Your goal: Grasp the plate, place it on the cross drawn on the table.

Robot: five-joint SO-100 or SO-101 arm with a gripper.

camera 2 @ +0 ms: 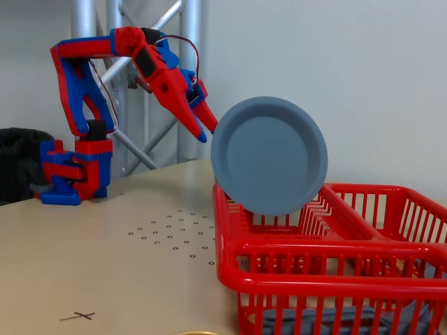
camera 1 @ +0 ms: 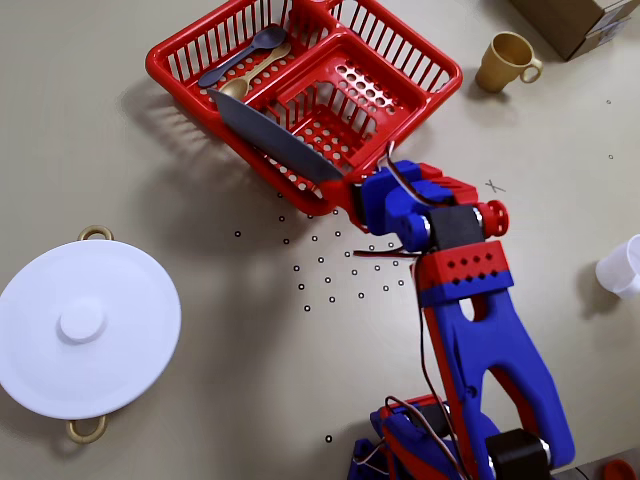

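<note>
The blue-grey plate (camera 1: pixel 275 138) needs to go on the cross, so my gripper should grab it by its rim (camera 1: pixel 326 173).
The blue-grey plate (camera 2: pixel 269 155) hangs on edge over the red basket (camera 2: pixel 307 262), held by my gripper. From overhead the plate (camera 1: pixel 275 138) shows as a thin dark blade slanting across the basket's (camera 1: pixel 420 62) near wall. My gripper (camera 2: pixel 208 132) is raised, with its red and blue fingers closed on the plate's left rim. In the overhead view the gripper (camera 1: pixel 344 193) is at the blade's lower right end, where it holds the plate by its rim. The cross (camera 1: pixel 494 186) is a small grey x on the beige table, right of the arm, and in the fixed view the cross (camera 2: pixel 82 316) lies near the front left.
A white lid (camera 1: pixel 85 326) with a knob sits on a brass-handled pot at the left. Spoons (camera 1: pixel 245 55) lie in the basket's far compartment. A tan cup (camera 1: pixel 505 61), a cardboard box (camera 1: pixel 580 20) and a white cup (camera 1: pixel 624 266) stand on the right. Black ring dots (camera 1: pixel 330 270) mark the table.
</note>
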